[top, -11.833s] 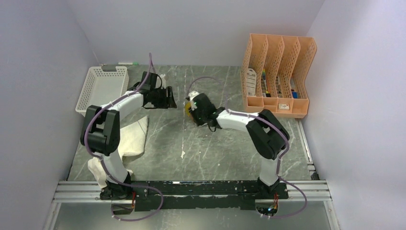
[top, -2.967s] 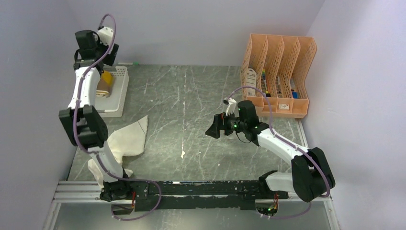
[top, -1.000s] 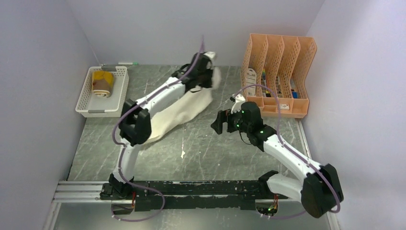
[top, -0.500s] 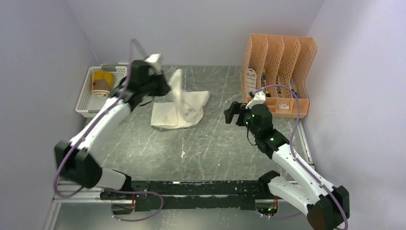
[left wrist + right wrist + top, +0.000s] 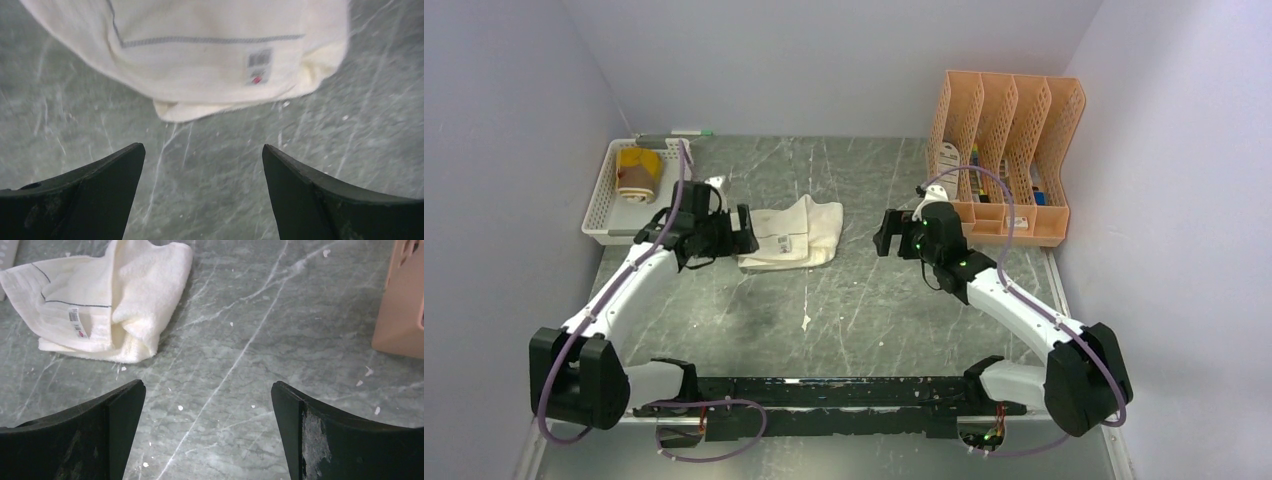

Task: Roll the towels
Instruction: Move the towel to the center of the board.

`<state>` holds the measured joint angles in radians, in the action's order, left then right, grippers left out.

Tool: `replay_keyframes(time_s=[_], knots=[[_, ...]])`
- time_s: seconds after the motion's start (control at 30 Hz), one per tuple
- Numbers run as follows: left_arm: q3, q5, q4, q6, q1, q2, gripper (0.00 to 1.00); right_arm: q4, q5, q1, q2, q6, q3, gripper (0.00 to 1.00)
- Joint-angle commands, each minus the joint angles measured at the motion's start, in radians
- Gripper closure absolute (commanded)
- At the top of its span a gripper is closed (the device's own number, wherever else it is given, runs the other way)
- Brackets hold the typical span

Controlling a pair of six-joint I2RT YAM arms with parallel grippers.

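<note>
Next, my left gripper takes hold of the cream-white towel by its striped corner nearest the white basket. Then I unfold the towel flat for rolling.
The cream-white towel (image 5: pixel 792 232) lies loosely folded in a low heap on the grey table, its small label tag (image 5: pixel 781 241) facing up. In the left wrist view the cream towel (image 5: pixel 200 50) lies just beyond my left gripper (image 5: pixel 202 146), which is open and empty. Seen from above, the left gripper (image 5: pixel 744 232) sits right at the towel's left edge. My right gripper (image 5: pixel 884 233) is open and empty too, a short way right of the towel (image 5: pixel 120 295). The mustard-yellow and brown towel (image 5: pixel 636 172) lies rolled in the white basket.
The white basket (image 5: pixel 609 210) stands at the back left. An orange file rack (image 5: pixel 1004 150) stands at the back right, and its corner (image 5: pixel 400 300) shows in the right wrist view. A pen (image 5: pixel 686 132) lies by the back wall. White crumbs dot the table.
My left gripper opened and let go of the cream towel, which dropped into a folded heap on the table. The left arm pulled back leftward and lower. The right gripper shifted slightly left.
</note>
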<state>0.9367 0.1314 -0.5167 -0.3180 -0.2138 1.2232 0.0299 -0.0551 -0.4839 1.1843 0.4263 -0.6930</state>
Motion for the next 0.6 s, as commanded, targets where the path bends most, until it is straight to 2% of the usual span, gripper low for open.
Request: replay_keyframes(time_s=[0.0,0.1,0.17,0.3,0.57], knots=[[-0.095,-0.020,0.017,-0.024,0.055,0.037,0.00,-0.045,0.034,-0.004,0.027,-0.027,-0.049,0.00],[-0.131,0.072,0.082,-0.024,0.187,0.095,0.01,-0.042,0.051,-0.004,0.051,-0.046,-0.060,0.00],[-0.137,0.069,0.132,-0.024,0.232,0.108,0.01,-0.039,0.058,-0.004,0.063,-0.057,-0.067,0.00],[-0.078,0.021,0.191,-0.021,0.240,0.164,0.01,-0.046,0.074,-0.004,0.090,-0.074,-0.075,0.00],[0.065,-0.003,0.260,-0.006,0.279,0.373,0.02,-0.064,0.110,-0.004,0.141,-0.078,-0.089,0.00]])
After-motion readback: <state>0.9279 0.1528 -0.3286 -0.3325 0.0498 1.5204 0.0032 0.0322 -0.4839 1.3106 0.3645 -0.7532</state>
